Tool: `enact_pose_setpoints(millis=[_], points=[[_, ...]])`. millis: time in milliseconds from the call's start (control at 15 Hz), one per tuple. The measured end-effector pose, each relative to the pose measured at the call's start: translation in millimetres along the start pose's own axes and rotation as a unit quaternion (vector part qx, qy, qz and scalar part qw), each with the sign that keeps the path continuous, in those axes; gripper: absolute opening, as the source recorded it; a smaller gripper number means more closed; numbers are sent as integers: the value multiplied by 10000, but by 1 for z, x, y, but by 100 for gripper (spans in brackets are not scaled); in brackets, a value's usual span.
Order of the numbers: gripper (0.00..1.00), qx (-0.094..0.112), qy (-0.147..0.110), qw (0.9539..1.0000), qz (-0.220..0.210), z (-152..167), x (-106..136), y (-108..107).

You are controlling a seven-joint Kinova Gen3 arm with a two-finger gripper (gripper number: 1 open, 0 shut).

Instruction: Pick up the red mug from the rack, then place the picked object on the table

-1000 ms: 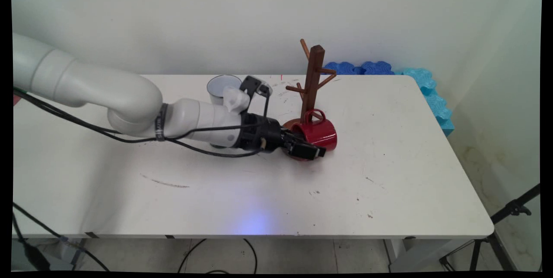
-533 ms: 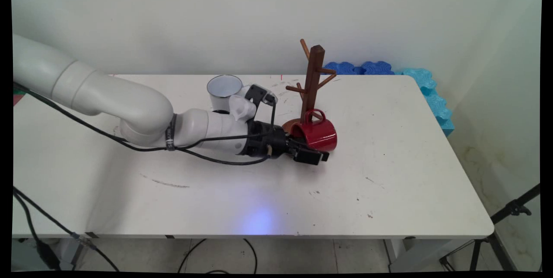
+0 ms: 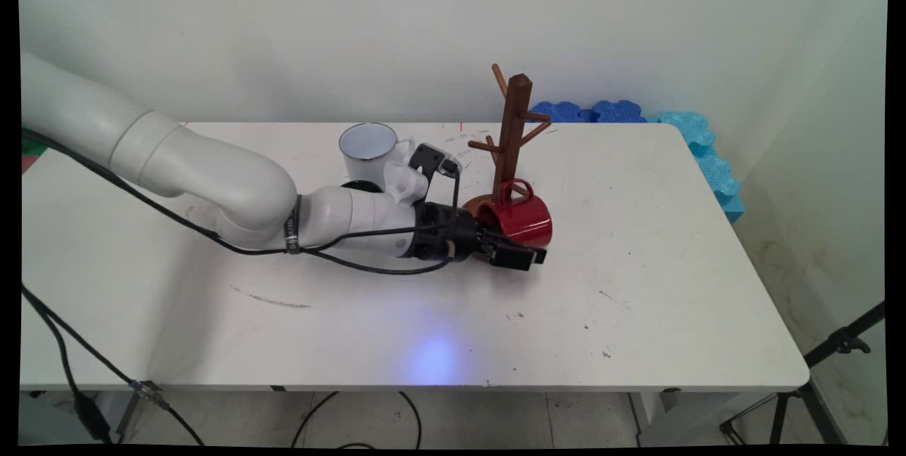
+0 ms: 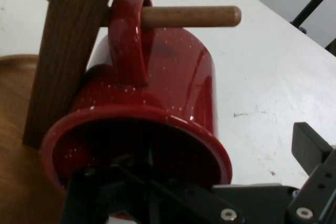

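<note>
My gripper should next grab the mug by its rim. The red mug's handle then stays free to slide off the peg.
A red mug hangs by its handle on a low peg of the brown wooden mug tree, its mouth facing my gripper. The mug fills the hand view, beside the tree's post. My gripper lies low over the table at the mug's mouth and stands open. One finger shows out to the right, clear of the mug's wall. The other is dark against the inside of the mug's mouth, and whether it touches is hidden.
A white enamel mug stands behind my forearm. Blue foam pieces lie along the table's far right edge by the wall. A black tripod stands off the right end of the white table. Black cables hang from the arm.
My gripper has slid a little to the right and toward the table's near edge, along the mug's mouth. The red mug stays on its peg.
</note>
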Motion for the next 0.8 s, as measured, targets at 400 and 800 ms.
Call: enact_pose_setpoints(millis=[400, 800], points=[[0, 3, 72, 10000, 25, 7, -2, -2], [0, -6, 142, 9999, 70, 11, -3, -4]])
